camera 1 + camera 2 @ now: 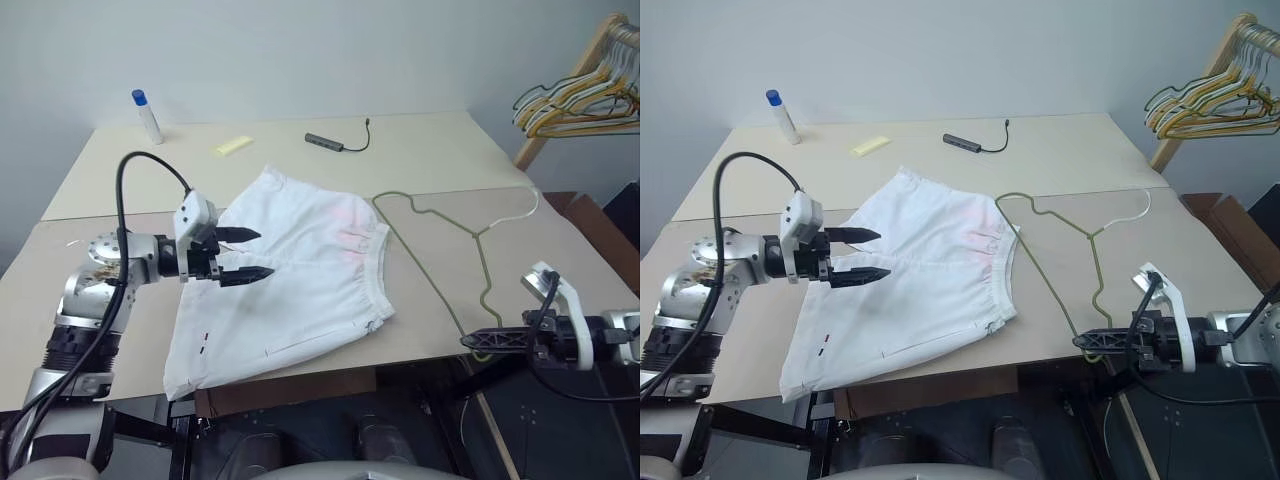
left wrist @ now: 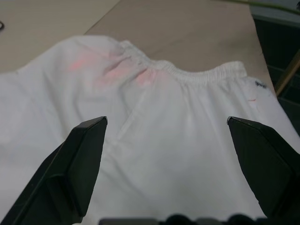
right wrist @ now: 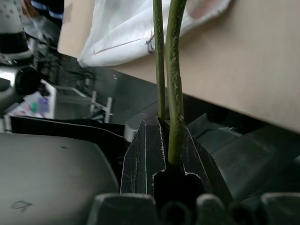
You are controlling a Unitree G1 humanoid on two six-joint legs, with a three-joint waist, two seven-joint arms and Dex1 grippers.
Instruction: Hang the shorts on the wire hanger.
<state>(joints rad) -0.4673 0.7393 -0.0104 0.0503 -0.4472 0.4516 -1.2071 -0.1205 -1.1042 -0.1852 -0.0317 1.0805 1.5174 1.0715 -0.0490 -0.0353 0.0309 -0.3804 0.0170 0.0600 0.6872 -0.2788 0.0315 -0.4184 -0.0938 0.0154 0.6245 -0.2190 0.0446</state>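
Observation:
The gathered waistband [image 1: 371, 262] [image 2: 197, 75] stands up in puckered folds while the legs of the shorts lie flat. My left gripper will grab the shorts by that waistband next.
The white shorts [image 1: 290, 290] lie flat on the table [image 1: 440, 150], with the gathered waistband toward the right and a faint pink stain beside it. My left gripper [image 1: 265, 253] hovers just over their left half, fingers wide open with nothing between them; the left wrist view looks past its fingers [image 2: 84, 159] onto the cloth and the waistband [image 2: 197, 75]. The wire hanger [image 1: 485, 280] is held in the air above the table to the right of the shorts, reaching past the front edge. My right gripper [image 1: 465, 342] is shut on its wire [image 3: 174, 70] there, higher than the tabletop.
At the back of the table stand a white bottle with a blue cap [image 1: 147, 115], a yellow slip [image 1: 231, 146] and a grey adapter with a cable [image 1: 325, 142]. A cluster of hangers [image 1: 585, 100] hangs on a wooden rack at the far right, above a cardboard box [image 1: 590, 225].

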